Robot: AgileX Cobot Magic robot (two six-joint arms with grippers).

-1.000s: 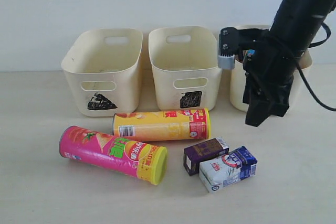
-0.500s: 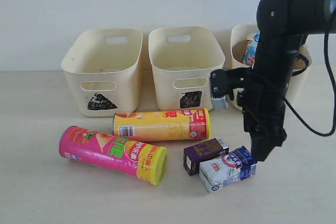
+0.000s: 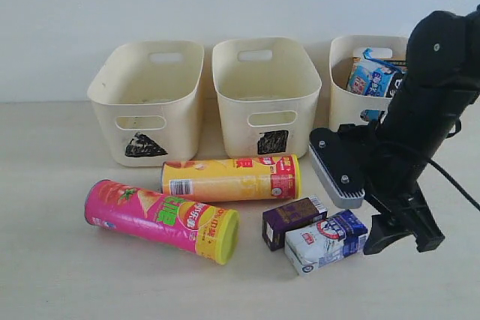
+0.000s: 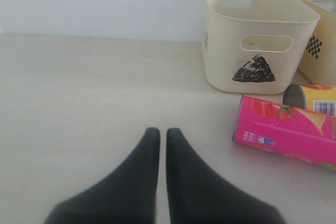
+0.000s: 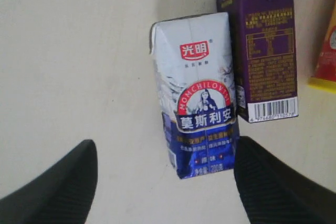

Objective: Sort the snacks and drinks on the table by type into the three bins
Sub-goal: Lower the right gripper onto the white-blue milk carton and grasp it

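My right gripper will next grab the white and blue carton by its blue end (image 3: 349,231), which juts out past the dark purple carton (image 3: 294,221). The dark purple carton lies against the white and blue carton's side.
My right gripper (image 3: 401,241) (image 5: 165,153) is open, low over the table (image 3: 60,275), and its fingers straddle the near end of the white and blue carton (image 3: 326,241) (image 5: 197,93) without touching it. The dark purple carton (image 3: 294,221) (image 5: 265,51) lies against that carton's side. The yellow tube (image 3: 231,177) and the pink tube (image 3: 161,220) (image 4: 286,135) lie flat in front of the bins. A blue-black packet (image 3: 373,74) stands in the right bin (image 3: 345,103); the orange packet shows behind it. My left gripper (image 4: 163,132) is shut and empty above bare table.
The triangle bin (image 3: 146,103) (image 4: 257,35) and the square bin (image 3: 264,95) stand in a row with the right bin along the back wall. The right bin's mark is hidden by my right arm. The left arm is outside the exterior view.
My right arm has come down from in front of the right bin to the table beside the white and blue carton. The blue-black packet in that bin now shows.
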